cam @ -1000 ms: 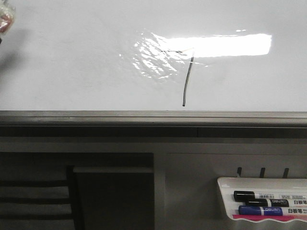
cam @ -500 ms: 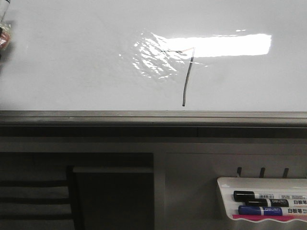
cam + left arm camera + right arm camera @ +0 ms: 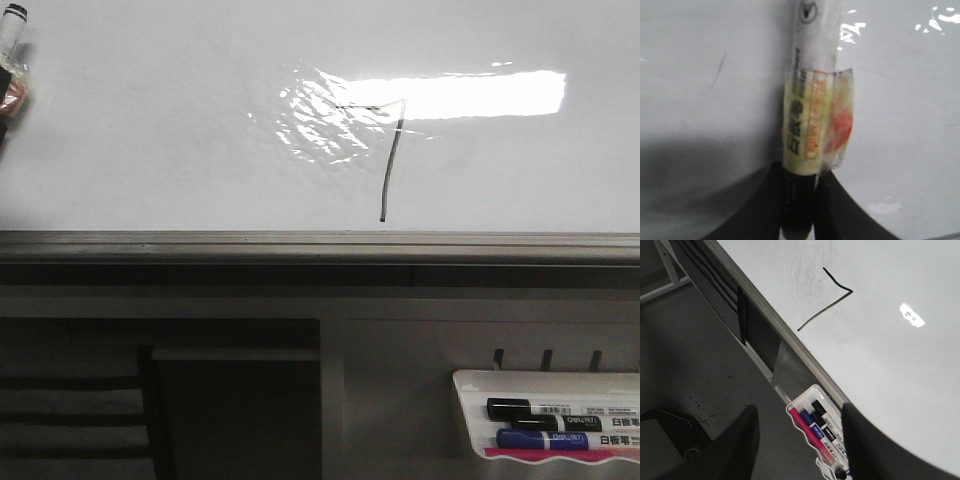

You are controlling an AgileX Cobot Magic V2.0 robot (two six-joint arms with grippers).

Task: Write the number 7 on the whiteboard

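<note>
The taped marker is still tilted with one end raised off the whiteboard, so it is too early for my left gripper to open.
The number 7 (image 3: 390,160) is a thin dark stroke on the whiteboard (image 3: 150,130), its top bar partly lost in the light's glare; it also shows in the right wrist view (image 3: 827,302). My left gripper (image 3: 799,200) is shut on a white marker (image 3: 807,100) with a taped label, held against the board (image 3: 700,60). That marker (image 3: 10,40) shows at the far left edge of the front view, well left of the 7. My right gripper (image 3: 797,440) is open and empty, off the board (image 3: 900,350), above the marker tray.
A small white tray (image 3: 550,420) hangs at the lower right with black, blue and pink markers; it also shows in the right wrist view (image 3: 817,427). A grey metal rail (image 3: 320,245) runs under the board. Dark shelving (image 3: 230,400) sits below left.
The marker in my left gripper has come further into the front view at the far left edge, its tip now showing higher. The 7 is unchanged.
</note>
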